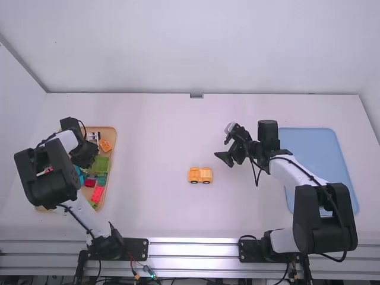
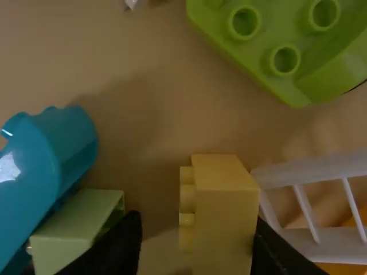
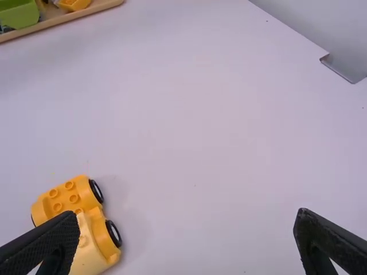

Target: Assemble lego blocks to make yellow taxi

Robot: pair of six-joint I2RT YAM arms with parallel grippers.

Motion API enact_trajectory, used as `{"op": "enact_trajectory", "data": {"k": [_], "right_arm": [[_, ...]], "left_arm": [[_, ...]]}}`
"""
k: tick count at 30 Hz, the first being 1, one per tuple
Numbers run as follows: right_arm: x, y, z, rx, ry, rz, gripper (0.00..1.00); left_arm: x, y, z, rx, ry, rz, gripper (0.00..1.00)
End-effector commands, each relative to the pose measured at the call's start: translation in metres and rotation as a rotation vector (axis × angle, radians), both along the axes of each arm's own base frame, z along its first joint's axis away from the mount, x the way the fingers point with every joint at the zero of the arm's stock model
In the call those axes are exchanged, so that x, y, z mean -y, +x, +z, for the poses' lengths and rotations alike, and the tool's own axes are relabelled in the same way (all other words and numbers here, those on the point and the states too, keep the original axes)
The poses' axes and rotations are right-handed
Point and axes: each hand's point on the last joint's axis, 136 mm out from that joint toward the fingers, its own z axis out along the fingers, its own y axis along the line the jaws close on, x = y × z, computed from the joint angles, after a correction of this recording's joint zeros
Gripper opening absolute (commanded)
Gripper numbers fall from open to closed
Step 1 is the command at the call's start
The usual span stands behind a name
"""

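The left gripper grabs the yellow block's studs and bottom (image 2: 188, 215) next, to build the yellow taxi up on the wheeled car.
My left gripper (image 1: 85, 155) is low over the wooden tray (image 1: 111, 132). In the left wrist view the left gripper (image 2: 198, 243) is open around a pale yellow block (image 2: 225, 215) lying with its studs sideways; the block is close to one finger, with a gap to the other. A yellow-orange wheeled car (image 1: 200, 175) stands on the table near the middle. My right gripper (image 1: 223, 144) is open above the table, to the right of the car. The right wrist view shows the right gripper (image 3: 188, 224) spread wide, and the car (image 3: 67, 197) with a paler yellow block (image 3: 90, 246) on one end.
Around the yellow block lie a green piece (image 2: 269, 51), a blue piece (image 2: 49, 154), a pale green block (image 2: 80, 220) and a white barred piece (image 2: 321, 172). Red blocks (image 1: 97, 193) are in the tray too. A blue tray (image 1: 317, 142) sits beside and under the right arm.
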Motion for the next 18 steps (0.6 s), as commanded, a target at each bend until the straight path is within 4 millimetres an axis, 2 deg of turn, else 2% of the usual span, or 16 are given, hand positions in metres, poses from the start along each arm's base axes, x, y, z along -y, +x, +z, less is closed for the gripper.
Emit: {"op": "enact_trajectory", "data": {"k": [1,13,15,18], "right_arm": [[-0.001,0.000,0.004,0.003,0.013,0.004,0.98],[-0.001,0.001,0.005,0.009,0.014,0.005,0.98],[-0.002,0.001,0.006,0.013,0.014,0.006,0.99],[-0.002,0.001,0.007,0.018,0.015,0.007,0.98]], "left_arm": [[0.007,0.002,-0.002,0.005,-0.013,-0.049,0.37],[0.010,0.000,-0.011,0.028,-0.030,-0.060,0.26],[0.010,0.002,-0.007,0.022,-0.029,-0.062,0.15],[0.008,0.006,0.004,0.012,-0.023,-0.079,0.07]]}}
